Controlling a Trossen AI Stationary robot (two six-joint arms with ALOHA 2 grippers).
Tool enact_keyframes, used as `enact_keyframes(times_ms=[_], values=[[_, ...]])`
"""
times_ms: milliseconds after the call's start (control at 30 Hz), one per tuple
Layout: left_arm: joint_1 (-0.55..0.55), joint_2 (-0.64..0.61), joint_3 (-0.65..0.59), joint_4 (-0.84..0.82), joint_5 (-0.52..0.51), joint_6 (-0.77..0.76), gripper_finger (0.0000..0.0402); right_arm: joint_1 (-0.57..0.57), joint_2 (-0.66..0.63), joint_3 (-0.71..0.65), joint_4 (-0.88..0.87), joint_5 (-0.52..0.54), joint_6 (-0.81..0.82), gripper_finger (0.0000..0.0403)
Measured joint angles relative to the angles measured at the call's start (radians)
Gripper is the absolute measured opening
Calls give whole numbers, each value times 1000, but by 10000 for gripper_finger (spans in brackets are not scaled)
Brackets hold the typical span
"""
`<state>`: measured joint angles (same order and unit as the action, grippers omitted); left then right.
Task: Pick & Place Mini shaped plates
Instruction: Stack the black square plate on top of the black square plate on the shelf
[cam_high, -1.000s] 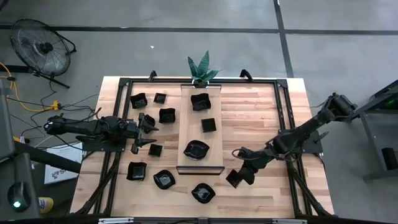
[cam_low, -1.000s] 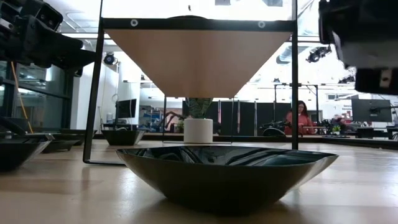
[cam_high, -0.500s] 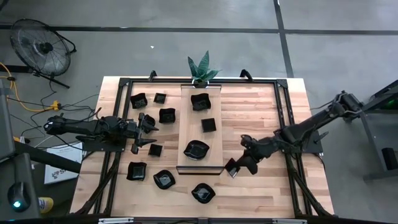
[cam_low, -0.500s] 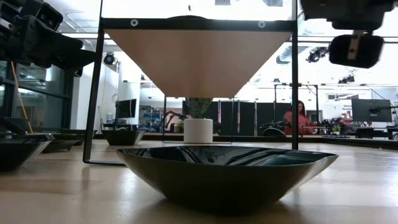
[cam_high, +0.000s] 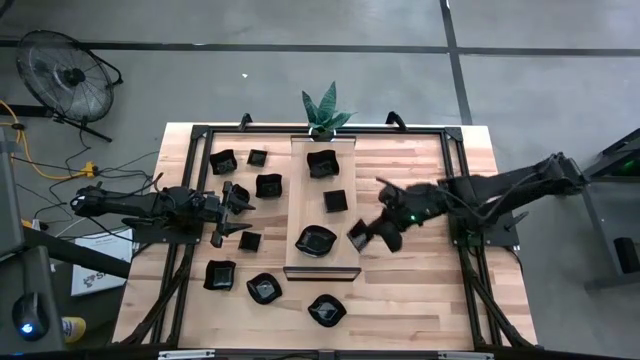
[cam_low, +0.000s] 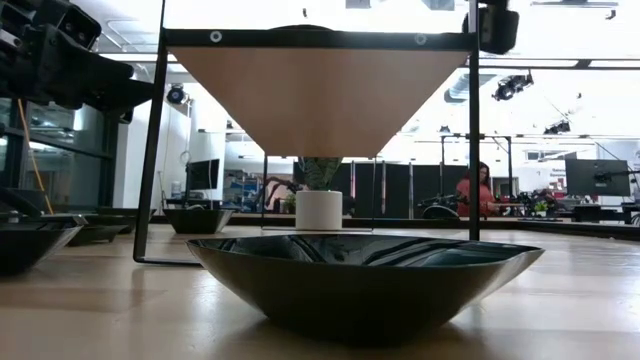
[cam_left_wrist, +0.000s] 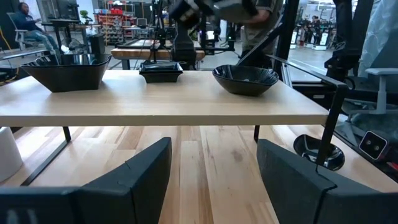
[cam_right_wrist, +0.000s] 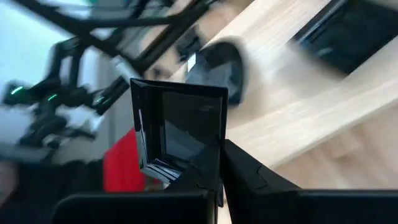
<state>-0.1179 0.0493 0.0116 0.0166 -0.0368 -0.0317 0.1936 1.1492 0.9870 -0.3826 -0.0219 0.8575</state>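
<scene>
The held plate (cam_high: 358, 234) hangs at the board's edge, short of the square plate (cam_high: 336, 200). My right gripper should shift and lower it before letting go.
Several mini shaped plates, glossy black, lie on the table's left half and near edge, such as one (cam_high: 268, 185) and another (cam_high: 327, 310), which fills the low view (cam_low: 365, 275). Three more sit on the raised pale board (cam_high: 305, 205), including a wavy one (cam_high: 316, 240). My right gripper (cam_high: 372, 234) hangs at the board's right edge, shut on a small square plate (cam_high: 358, 236), seen tilted in the right wrist view (cam_right_wrist: 180, 134). My left gripper (cam_high: 232, 212) waits open among the left-side plates, its fingers (cam_left_wrist: 134, 180) facing the board (cam_left_wrist: 161, 106).
A potted plant (cam_high: 326, 110) stands at the far end of the board. A black frame (cam_high: 455, 170) borders the table. A fan (cam_high: 65, 75) and cables lie on the floor to the left. A person (cam_low: 484, 190) sits far behind the table.
My right gripper has carried the square plate from the near right of the table up and left to the board's right edge. The left arm has not moved.
</scene>
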Motion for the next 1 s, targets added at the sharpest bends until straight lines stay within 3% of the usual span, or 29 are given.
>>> enact_keyframes(times_ms=[167,500,667,1000], values=[[0,0,0,0,0,0,234,-109,82,149,-163,30,27,10],[0,0,0,0,0,0,234,-293,257,276,-210,-98,98,11],[0,0,0,0,0,0,234,-333,321,293,-193,-160,161,11],[0,0,0,0,0,0,234,-345,357,293,-208,-139,250,11]])
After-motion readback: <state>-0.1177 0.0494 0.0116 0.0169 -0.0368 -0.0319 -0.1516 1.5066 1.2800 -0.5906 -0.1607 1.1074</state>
